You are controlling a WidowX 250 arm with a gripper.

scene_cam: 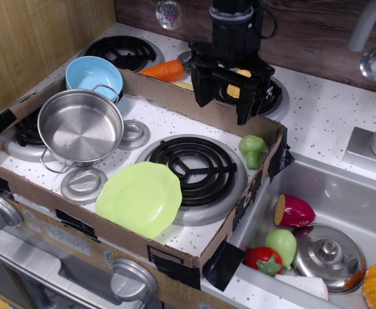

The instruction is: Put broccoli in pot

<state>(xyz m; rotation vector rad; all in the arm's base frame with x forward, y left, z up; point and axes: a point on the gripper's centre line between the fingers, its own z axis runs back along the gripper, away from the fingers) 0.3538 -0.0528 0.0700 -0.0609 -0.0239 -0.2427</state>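
The robot's gripper should next put the light green broccoli in the steel pot (80, 127), and for that it should grab the broccoli by its rounded head (252, 143).
The small light green broccoli (253, 149) lies on the stove top inside the cardboard frame, at the right of the front burner. The shiny steel pot (80, 127) stands at the left of the frame, upright and empty. My black gripper (223, 103) hangs open above the back wall of the cardboard frame, up and to the left of the broccoli, with nothing between its fingers. A yellow corn cob (235, 88) shows behind it.
A lime green plate (140, 197) lies in front of the burner (191, 168). A light blue bowl (93, 76) and a carrot (164, 70) sit behind the pot. The sink (355, 199) at the right holds toy fruit and a steel lid (328, 256). The cardboard wall (175, 96) rims the stove.
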